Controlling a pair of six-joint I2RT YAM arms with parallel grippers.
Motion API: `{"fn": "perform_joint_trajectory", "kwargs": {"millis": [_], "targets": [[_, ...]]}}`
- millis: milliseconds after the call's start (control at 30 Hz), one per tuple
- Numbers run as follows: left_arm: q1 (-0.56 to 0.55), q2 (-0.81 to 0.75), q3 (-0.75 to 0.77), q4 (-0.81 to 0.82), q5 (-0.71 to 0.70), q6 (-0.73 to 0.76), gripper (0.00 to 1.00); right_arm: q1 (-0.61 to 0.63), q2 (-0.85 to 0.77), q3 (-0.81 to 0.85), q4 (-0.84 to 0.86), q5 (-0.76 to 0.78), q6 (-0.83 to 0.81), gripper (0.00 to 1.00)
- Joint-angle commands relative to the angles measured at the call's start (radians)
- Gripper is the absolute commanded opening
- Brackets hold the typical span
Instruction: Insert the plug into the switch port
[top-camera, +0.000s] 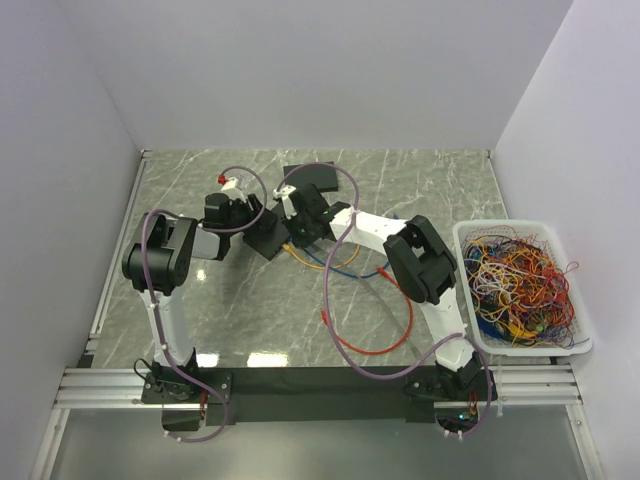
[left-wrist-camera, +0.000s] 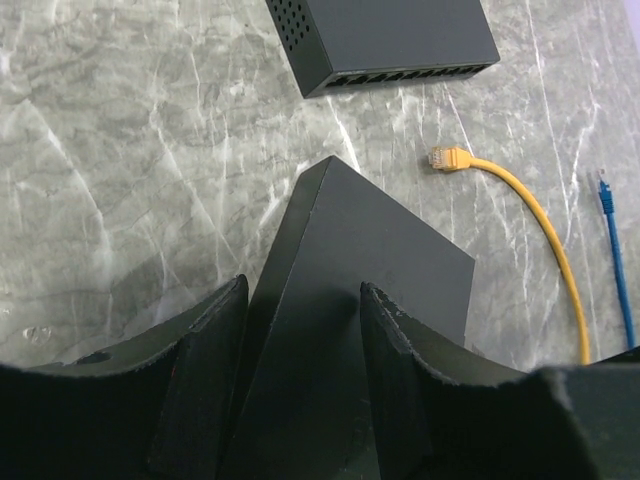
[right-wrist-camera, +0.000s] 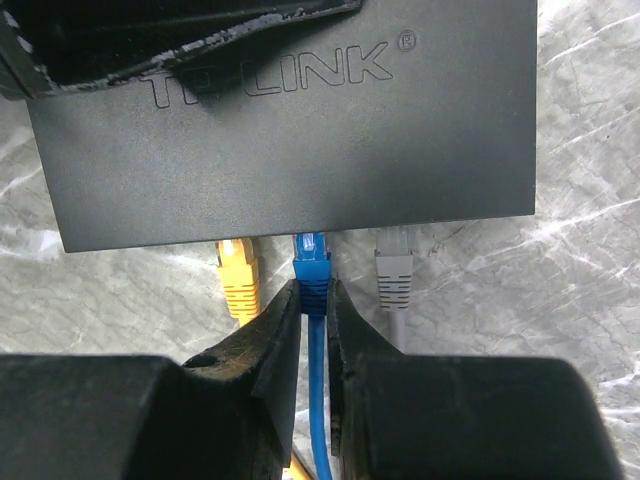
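The blue plug's boot is about level with the boots of the neighbouring plugs, so I should open my right gripper now.
A black TP-LINK switch (right-wrist-camera: 300, 140) lies between the two arms, seen from above as a black box (top-camera: 268, 238). My left gripper (left-wrist-camera: 302, 290) is shut on the switch (left-wrist-camera: 380, 260), one finger on each broad face. My right gripper (right-wrist-camera: 314, 288) is shut on the boot of a blue plug (right-wrist-camera: 312, 262). The plug's clear tip meets the switch's front edge, between a yellow plug (right-wrist-camera: 238, 275) and a grey plug (right-wrist-camera: 395, 270). How deep the blue plug sits is hidden. From above, the right gripper (top-camera: 300, 228) is just right of the switch.
A second black switch (left-wrist-camera: 390, 40) lies behind, at the back of the table (top-camera: 310, 175). A loose yellow plug (left-wrist-camera: 445, 158) and a blue cable end (left-wrist-camera: 603, 185) lie on the marble. A white basket (top-camera: 462, 240) of tangled cables stands at the right. A red cable (top-camera: 395, 340) loops in front.
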Motion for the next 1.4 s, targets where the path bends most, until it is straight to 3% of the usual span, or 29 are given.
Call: {"fn": "perform_joint_trajectory", "kwargs": {"millis": [0, 133, 267, 367, 567, 700, 867, 1067, 1200, 1367], "targets": [[-0.169, 0.062, -0.045, -0.214, 0.228, -0.079, 0.54, 0.037, 0.002, 0.152, 0.526, -0.147, 0.050, 0.00], [-0.167, 0.046, -0.039, -0.242, 0.150, -0.085, 0.54, 0.038, 0.013, 0.166, 0.500, -0.149, 0.057, 0.00], [-0.152, 0.014, -0.002, -0.346, 0.006, -0.134, 0.54, 0.037, -0.021, 0.080, 0.503, -0.118, 0.068, 0.01], [-0.140, 0.008, 0.062, -0.431, -0.112, -0.148, 0.54, 0.037, -0.094, -0.072, 0.535, -0.101, 0.080, 0.22], [-0.078, 0.019, 0.162, -0.564, -0.195, -0.149, 0.54, 0.038, -0.197, -0.251, 0.574, -0.069, 0.100, 0.47], [0.011, 0.023, 0.211, -0.555, -0.145, -0.177, 0.55, 0.041, -0.269, -0.353, 0.598, -0.045, 0.114, 0.51], [0.035, 0.003, 0.307, -0.650, -0.228, -0.169, 0.56, 0.043, -0.366, -0.451, 0.607, -0.020, 0.132, 0.53], [0.051, -0.151, 0.308, -0.742, -0.411, -0.136, 0.57, 0.035, -0.359, -0.372, 0.493, 0.098, 0.149, 0.55], [0.048, -0.332, 0.115, -0.736, -0.467, -0.134, 0.57, 0.002, -0.245, -0.166, 0.257, 0.144, 0.146, 0.55], [0.002, -0.549, -0.079, -0.719, -0.482, -0.169, 0.57, -0.101, -0.162, -0.028, 0.164, 0.091, 0.244, 0.56]]}}
